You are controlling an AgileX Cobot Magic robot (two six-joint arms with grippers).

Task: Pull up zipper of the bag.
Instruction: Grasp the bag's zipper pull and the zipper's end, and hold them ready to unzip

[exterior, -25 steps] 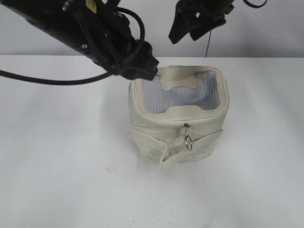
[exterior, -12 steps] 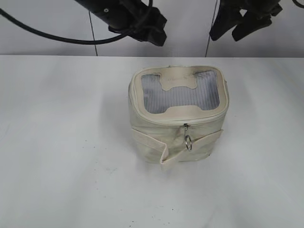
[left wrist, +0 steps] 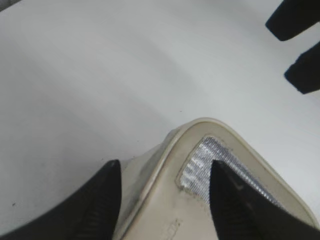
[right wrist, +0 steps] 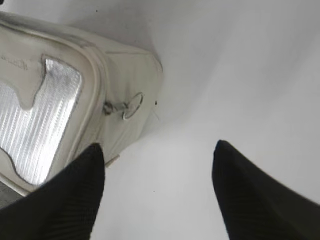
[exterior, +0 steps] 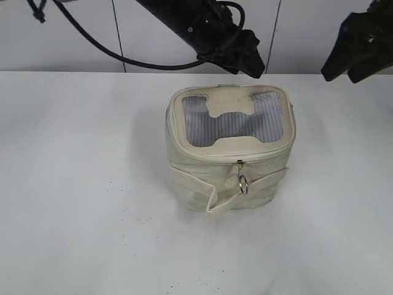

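Observation:
My left gripper is going to grab the bag's back top rim (exterior: 249,87). It should keep the bag steady while the bag's zipper (exterior: 241,166) is pulled.
The cream-white bag (exterior: 202,175) stands upright mid-table, its grey ribbed top panel (exterior: 233,123) facing up. The zipper (exterior: 264,153) runs round the top rim. Its silver slider (exterior: 241,165) sits at the front with a ring pull (exterior: 244,183) hanging down. My left gripper (exterior: 250,63) hangs open above the bag's back edge. In the left wrist view it (left wrist: 162,172) straddles a bag corner (left wrist: 200,130) from above without touching. My right gripper (exterior: 346,70) is open and empty, high at the right. The right wrist view (right wrist: 157,150) shows the bag (right wrist: 120,65) and ring pull (right wrist: 132,106) to its left.
The bag stands on a white table (exterior: 80,184). A wide cream strap band (exterior: 190,181) wraps the bag's lower body and sticks out at the front. A grey panelled wall (exterior: 73,43) runs behind the table. The left arm's black cable (exterior: 98,46) loops at the upper left.
My left arm has moved away from the bag's back-left corner and swung right, now above the back edge. My right gripper has moved right, away from the bag. The bag has not moved.

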